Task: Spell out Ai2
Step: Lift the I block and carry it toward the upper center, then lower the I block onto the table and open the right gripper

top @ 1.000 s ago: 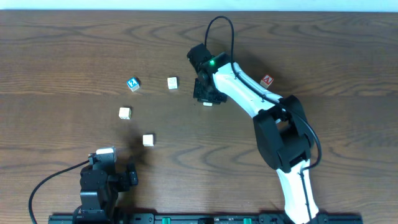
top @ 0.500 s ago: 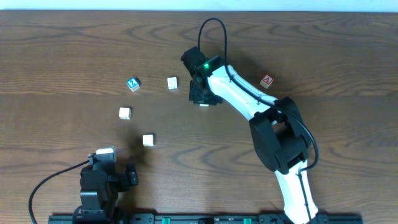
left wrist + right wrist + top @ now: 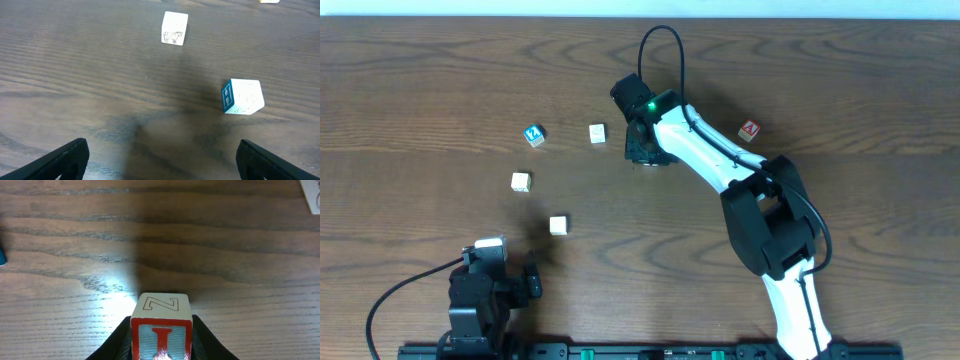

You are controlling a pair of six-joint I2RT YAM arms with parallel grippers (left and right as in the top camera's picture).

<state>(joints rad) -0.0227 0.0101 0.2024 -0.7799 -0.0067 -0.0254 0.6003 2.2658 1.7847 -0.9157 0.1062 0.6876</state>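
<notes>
The red "I" cube's far edge meets its shadow on the tabletop and the cube would rest there, so it is time for my right gripper to open now.
My right gripper is shut on the red "I" cube, held low over the table near the centre. The cube's top face carries an outlined "Z". In the overhead view the cube is hidden under the gripper. The red "A" cube lies to the right, beyond the right arm. The blue-and-white "2" cube lies to the left. My left gripper is open and empty near the table's front left.
Pale cubes lie at the left: one beside the "2" cube, two more nearer the left arm. The left wrist view shows a cube with a cow drawing and a blue-sided white cube.
My right gripper has moved a little to the left with the "I" cube and stopped; the cube barely shows beneath it from overhead. The left arm has not moved.
</notes>
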